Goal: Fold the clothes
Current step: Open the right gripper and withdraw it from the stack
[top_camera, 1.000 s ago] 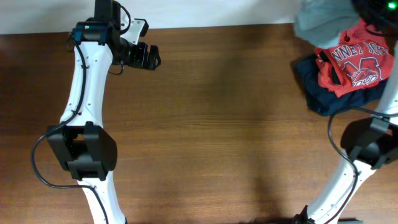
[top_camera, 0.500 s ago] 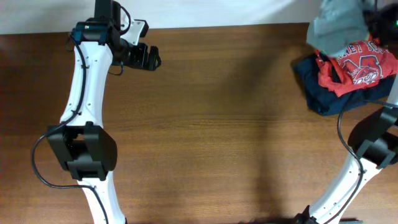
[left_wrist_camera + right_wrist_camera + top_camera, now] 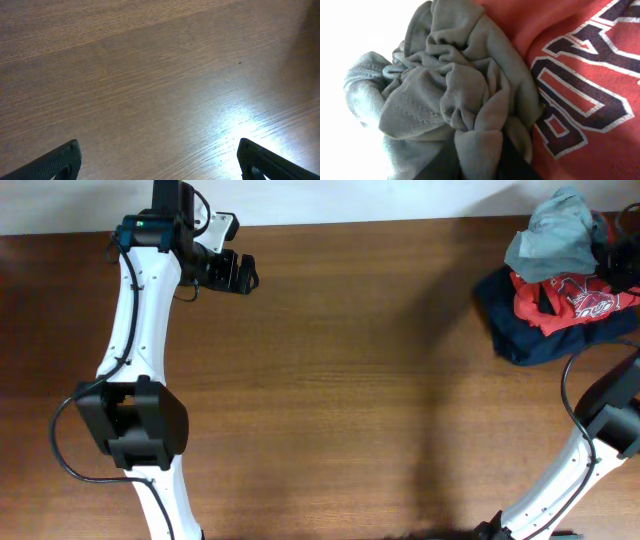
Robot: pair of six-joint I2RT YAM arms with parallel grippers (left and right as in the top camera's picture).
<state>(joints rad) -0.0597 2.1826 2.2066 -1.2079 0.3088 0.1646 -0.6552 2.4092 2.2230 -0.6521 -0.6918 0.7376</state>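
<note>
The sage T-shirt's lower edge lies across the red shirt. The T-shirt would stay on the pile if I opened now, so it is time to open my right gripper.
The sage T-shirt (image 3: 553,244) hangs bunched and wrinkled at the far right of the table, over the red shirt. My right gripper (image 3: 606,242) is shut on a fold of it; in the right wrist view the sage T-shirt (image 3: 455,95) fills the middle and left of the frame, pinched between my right gripper's dark fingers (image 3: 479,162) at the bottom. My left gripper (image 3: 240,272) is open and empty at the far left, over bare wood; its two fingertips (image 3: 159,160) show wide apart in the left wrist view.
A red shirt with white lettering (image 3: 570,298) lies on a dark navy folded garment (image 3: 525,330) at the right edge, and it also shows in the right wrist view (image 3: 580,85). The brown wooden table (image 3: 340,380) meets a white wall at the far side.
My right gripper has carried the sage T-shirt to the right and slightly toward the near side, bunching it over the red shirt. The left arm has not moved.
</note>
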